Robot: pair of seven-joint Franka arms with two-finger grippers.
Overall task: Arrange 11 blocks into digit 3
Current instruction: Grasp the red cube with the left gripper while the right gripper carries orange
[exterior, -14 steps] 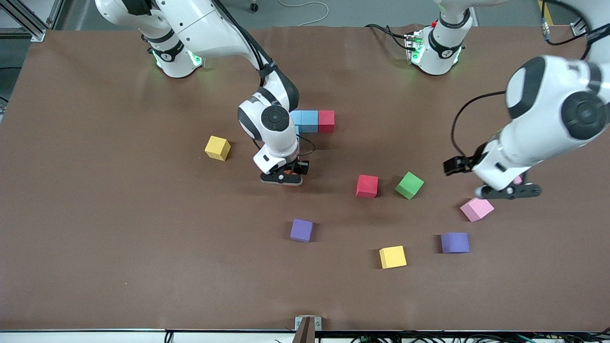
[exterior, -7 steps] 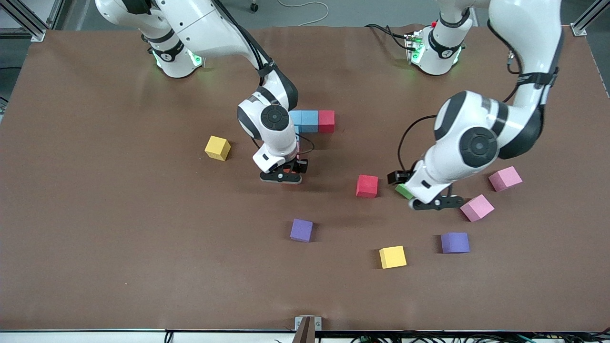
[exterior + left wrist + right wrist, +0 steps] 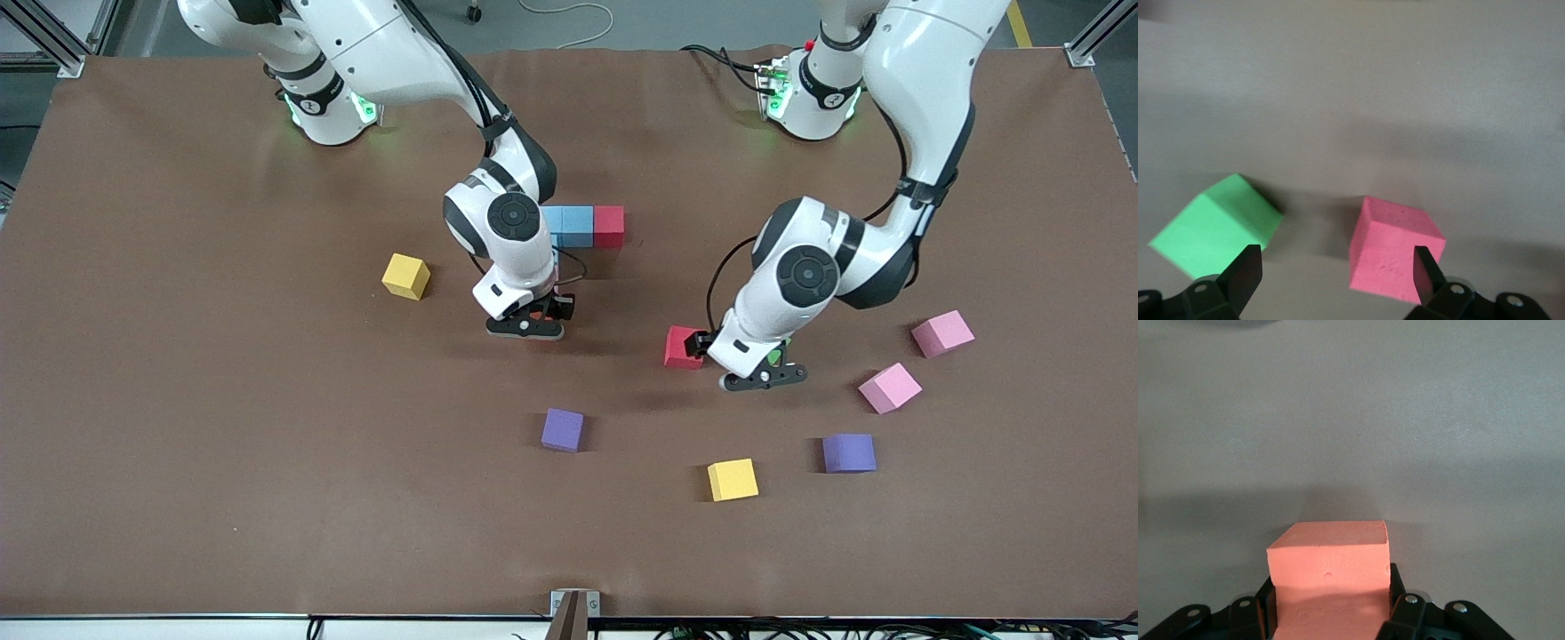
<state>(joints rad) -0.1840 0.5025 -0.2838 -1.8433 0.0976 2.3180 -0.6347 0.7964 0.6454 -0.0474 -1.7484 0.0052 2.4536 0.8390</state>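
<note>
My left gripper should next grab the loose red block [image 3: 683,345] by two opposite sides to build up the digit 3 beside the light blue blocks.
My right gripper [image 3: 524,327] is shut on an orange block [image 3: 1330,570] and hangs low over bare table close to a short row of blocks, light blue [image 3: 576,225] and red [image 3: 609,225]. My left gripper [image 3: 763,378] is open, low over the gap between a loose red block [image 3: 683,345] and a green block [image 3: 776,356] that the hand mostly hides. In the left wrist view the green block [image 3: 1215,233] lies by one finger and the red block [image 3: 1395,250] by the other, with nothing between them.
Loose blocks lie around: yellow [image 3: 406,276] toward the right arm's end, purple [image 3: 563,429], yellow [image 3: 733,479] and purple [image 3: 849,452] nearer the camera, two pink [image 3: 890,388] [image 3: 942,333] toward the left arm's end.
The left arm has swung from over the pink blocks to over the red and green blocks, uncovering one pink block. The right gripper has hardly moved.
</note>
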